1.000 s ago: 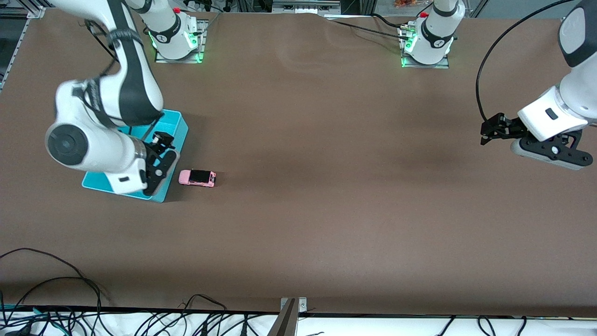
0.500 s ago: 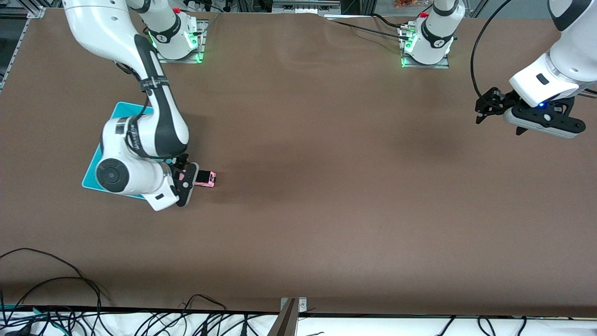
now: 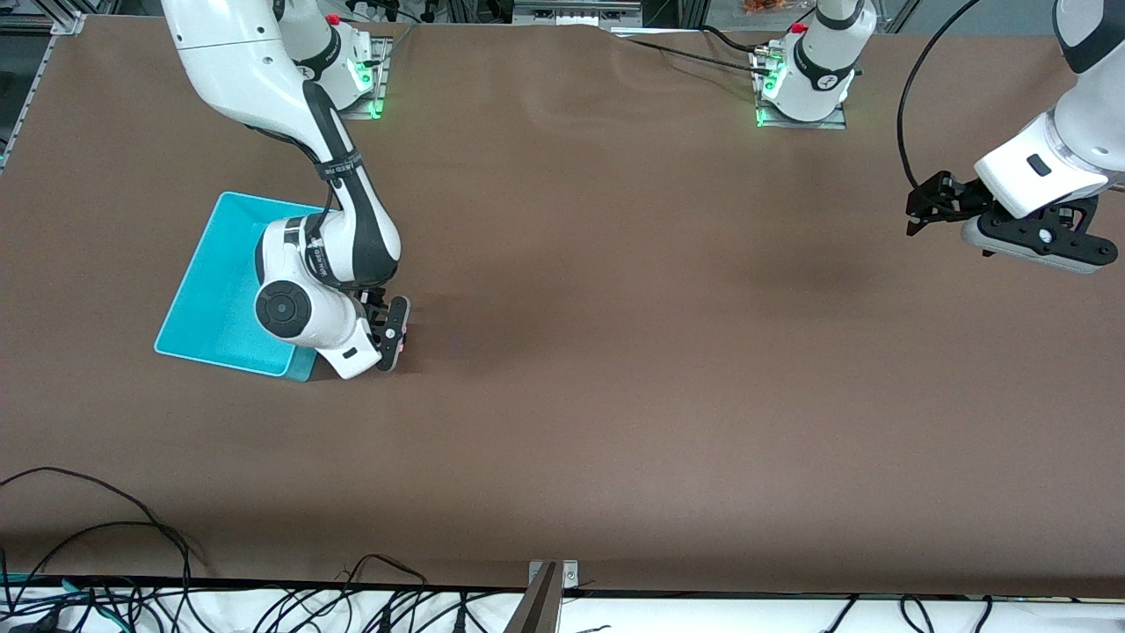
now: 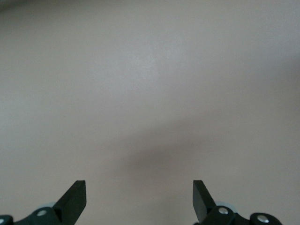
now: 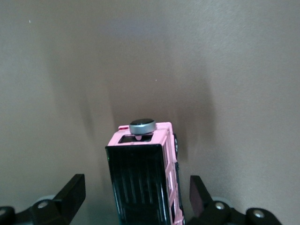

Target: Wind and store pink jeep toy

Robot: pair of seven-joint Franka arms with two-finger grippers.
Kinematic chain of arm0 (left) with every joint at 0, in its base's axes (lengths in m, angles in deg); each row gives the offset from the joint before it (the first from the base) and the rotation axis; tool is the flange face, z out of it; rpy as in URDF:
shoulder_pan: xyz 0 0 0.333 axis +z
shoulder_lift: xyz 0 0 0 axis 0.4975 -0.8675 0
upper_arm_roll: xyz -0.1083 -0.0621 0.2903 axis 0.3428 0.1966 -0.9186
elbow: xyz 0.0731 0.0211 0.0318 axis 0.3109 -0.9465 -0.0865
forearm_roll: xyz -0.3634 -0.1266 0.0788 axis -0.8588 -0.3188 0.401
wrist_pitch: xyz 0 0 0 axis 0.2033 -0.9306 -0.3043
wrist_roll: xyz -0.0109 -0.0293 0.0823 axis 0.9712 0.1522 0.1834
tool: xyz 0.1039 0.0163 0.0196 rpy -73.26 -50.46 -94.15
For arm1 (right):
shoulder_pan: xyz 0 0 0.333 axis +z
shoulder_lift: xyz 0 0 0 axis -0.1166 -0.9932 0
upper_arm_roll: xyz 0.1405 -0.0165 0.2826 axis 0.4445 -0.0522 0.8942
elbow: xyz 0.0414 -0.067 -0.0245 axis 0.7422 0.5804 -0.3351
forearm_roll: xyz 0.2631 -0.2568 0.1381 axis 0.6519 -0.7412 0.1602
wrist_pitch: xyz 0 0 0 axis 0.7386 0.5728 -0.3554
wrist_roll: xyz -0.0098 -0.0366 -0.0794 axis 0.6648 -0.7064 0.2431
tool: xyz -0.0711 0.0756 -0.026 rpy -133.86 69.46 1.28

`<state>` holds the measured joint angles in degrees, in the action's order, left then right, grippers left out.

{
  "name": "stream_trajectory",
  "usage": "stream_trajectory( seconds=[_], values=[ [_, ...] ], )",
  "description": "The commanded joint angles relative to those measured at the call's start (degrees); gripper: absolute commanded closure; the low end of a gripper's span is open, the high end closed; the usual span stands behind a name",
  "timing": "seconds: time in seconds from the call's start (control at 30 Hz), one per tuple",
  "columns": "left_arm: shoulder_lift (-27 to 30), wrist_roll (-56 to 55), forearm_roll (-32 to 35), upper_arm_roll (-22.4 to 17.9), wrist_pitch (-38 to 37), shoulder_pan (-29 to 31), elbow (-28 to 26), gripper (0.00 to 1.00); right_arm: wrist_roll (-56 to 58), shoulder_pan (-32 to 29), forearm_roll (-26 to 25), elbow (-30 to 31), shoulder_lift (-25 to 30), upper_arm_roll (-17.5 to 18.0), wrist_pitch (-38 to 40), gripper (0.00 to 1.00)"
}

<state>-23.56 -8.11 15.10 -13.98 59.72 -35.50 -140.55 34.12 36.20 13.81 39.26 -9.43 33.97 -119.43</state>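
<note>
My right gripper is ready to close now, because in the right wrist view my fingers are beside the jeep's pink body (image 5: pixel 170 172), around its black ribbed roof (image 5: pixel 138 184).
The pink jeep toy (image 5: pixel 138 165) has a light pink body, a black ribbed roof and a grey round spare wheel at its end. It stands on the brown table beside the turquoise bin (image 3: pixel 211 281). My right gripper (image 5: pixel 137 185) is open and low over the jeep, one finger on each side with a gap to the body. In the front view the right gripper (image 3: pixel 393 334) covers nearly all of the jeep. My left gripper (image 3: pixel 921 211) hangs open and empty over bare table at the left arm's end; the left wrist view shows only the left gripper (image 4: pixel 139 190) and tabletop.
The turquoise bin lies close beside the right arm's wrist, toward the right arm's end of the table. Loose black cables (image 3: pixel 105 563) run along the table edge nearest the front camera. A metal bracket (image 3: pixel 547 585) sits at the middle of that edge.
The right arm swung from over the bin to the jeep and came down with its fingers on either side of it. The left gripper shifted slightly in the air.
</note>
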Motion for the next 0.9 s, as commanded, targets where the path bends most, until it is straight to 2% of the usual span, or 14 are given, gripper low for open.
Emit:
stream_trajectory(
  seconds=[0.0, 0.07, 0.23, 0.27, 0.4, 0.57, 0.77, 0.87],
  values=[
    [-1.1, -0.1, -0.9, -0.7, -1.6, -0.7, 2.2, 0.0, 4.3, 0.1, 0.8, 1.5, 0.9, -0.4, -1.6, 0.52],
    [-1.1, -0.1, -0.9, -0.7, -1.6, -0.7, 2.2, 0.0, 4.4, 0.2, 0.7, 1.3, 1.0, -0.4, -1.3, 0.67],
    [-1.1, -0.1, -1.0, -0.7, -1.6, -0.7, 2.2, 0.0, 3.7, 0.1, 0.8, 0.8, 1.6, -0.4, -0.4, 0.94],
    [-1.1, -0.1, -0.9, -0.7, -1.6, -0.7, 2.2, 0.0, 3.4, 0.2, 0.8, 0.7, 1.9, -0.4, -0.2, 0.97],
    [-1.1, -0.1, -0.9, -0.7, -1.6, -0.7, 2.2, 0.0, 2.0, 0.2, 1.0, -0.8, 3.6, -0.4, 2.4, 0.97],
    [-1.1, -0.1, -0.9, -0.7, -1.5, -0.7, 2.3, 0.0, 1.4, -0.1, 1.2, -6.9, 6.1, -1.2, 13.1, 0.97],
    [-1.1, -0.1, -0.9, -0.7, -1.5, -1.0, 2.3, 0.0, 1.7, -0.1, 1.1, -13.4, 9.0, -6.1, 26.4, 0.97],
    [-1.1, -0.1, -0.9, -0.7, -1.5, -1.0, 2.3, 0.0, 2.5, -0.1, 1.1, -14.4, 11.0, -9.0, 31.6, 0.97]
  ],
)
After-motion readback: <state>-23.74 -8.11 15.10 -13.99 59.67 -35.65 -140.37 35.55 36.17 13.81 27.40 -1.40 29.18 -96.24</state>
